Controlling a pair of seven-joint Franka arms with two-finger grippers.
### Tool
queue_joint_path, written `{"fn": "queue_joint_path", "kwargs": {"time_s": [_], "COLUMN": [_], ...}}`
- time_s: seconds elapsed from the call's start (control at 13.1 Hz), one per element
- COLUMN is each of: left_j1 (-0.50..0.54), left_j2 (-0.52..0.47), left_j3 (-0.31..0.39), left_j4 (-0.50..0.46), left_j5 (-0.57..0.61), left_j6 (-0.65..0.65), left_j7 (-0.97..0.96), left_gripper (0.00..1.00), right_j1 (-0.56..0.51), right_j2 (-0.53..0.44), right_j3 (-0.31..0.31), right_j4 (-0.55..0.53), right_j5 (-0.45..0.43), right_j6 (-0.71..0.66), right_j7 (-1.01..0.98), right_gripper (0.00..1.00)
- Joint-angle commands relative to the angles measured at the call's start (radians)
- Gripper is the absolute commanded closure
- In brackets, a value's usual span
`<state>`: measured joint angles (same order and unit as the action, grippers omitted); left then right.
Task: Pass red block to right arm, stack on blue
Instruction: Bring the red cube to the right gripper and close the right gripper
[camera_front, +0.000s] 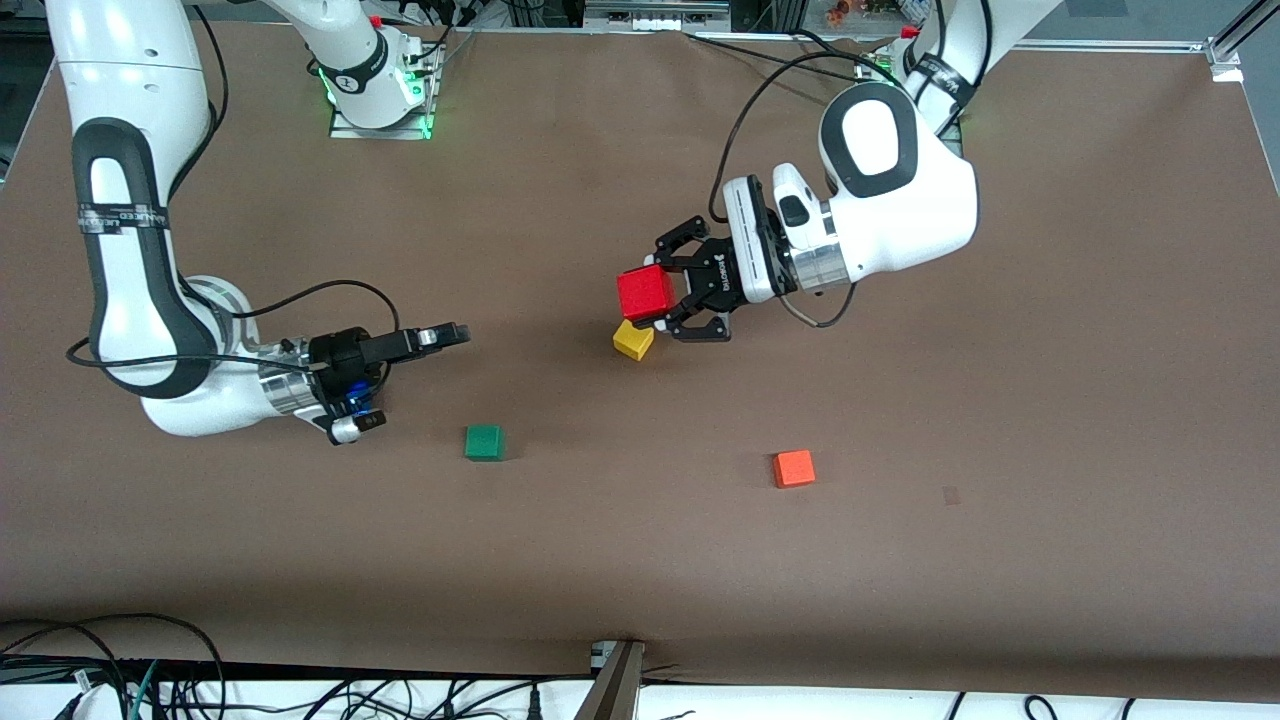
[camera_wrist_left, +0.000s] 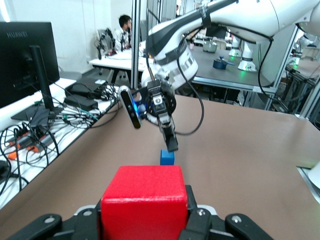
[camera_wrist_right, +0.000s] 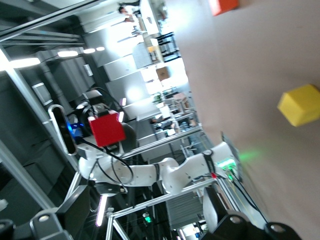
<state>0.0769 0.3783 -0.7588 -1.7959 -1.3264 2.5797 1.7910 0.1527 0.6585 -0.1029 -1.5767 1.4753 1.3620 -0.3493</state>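
Observation:
The red block's opposite end is already covered by my left gripper's fingers, so my right gripper will next grip the red block by its free outer end (camera_front: 631, 293) (camera_wrist_right: 107, 130).
My left gripper (camera_front: 668, 290) is shut on the red block (camera_front: 645, 293) and holds it sideways in the air, just over a yellow cube. In the left wrist view the red block (camera_wrist_left: 144, 200) fills the space between the fingers. My right gripper (camera_front: 420, 365) is open and empty, well above the table at the right arm's end, and points toward the red block. The blue cube (camera_wrist_left: 167, 157) sits on the table under the right gripper (camera_wrist_left: 160, 107). In the front view it is mostly hidden by that gripper. The right wrist view shows the red block (camera_wrist_right: 106, 130) farther off.
A yellow cube (camera_front: 633, 340) lies on the table under the red block. A green cube (camera_front: 484, 442) and an orange cube (camera_front: 793, 468) lie nearer the front camera. The brown table (camera_front: 1000, 400) runs to cables along its front edge.

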Motion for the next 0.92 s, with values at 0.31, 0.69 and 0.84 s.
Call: {"fn": "queue_joint_path", "kwargs": {"time_s": [0.31, 0.69, 0.84], "left_j1": [-0.112, -0.172, -0.205], "left_j2": [0.148, 0.206, 0.237], "left_j3": [0.0, 0.004, 0.007], "left_j4": [0.128, 0.2, 0.248], "left_j5": [-0.063, -0.068, -0.092], "left_j6": [0.149, 0.223, 0.244], "left_j7": [0.071, 0.071, 0.071], "left_gripper": [1.0, 1.0, 1.0], "right_j1": [0.106, 0.162, 0.185], "right_j2": [0.018, 0.017, 0.015], "right_j3": [-0.001, -0.001, -0.001], "right_j4": [-0.02, -0.02, -0.022], "right_j5": [0.221, 0.272, 0.292], "right_j6": [0.026, 0.074, 0.103], "right_j7": [-0.063, -0.063, -0.063], "right_gripper": [0.0, 0.0, 0.0]}}
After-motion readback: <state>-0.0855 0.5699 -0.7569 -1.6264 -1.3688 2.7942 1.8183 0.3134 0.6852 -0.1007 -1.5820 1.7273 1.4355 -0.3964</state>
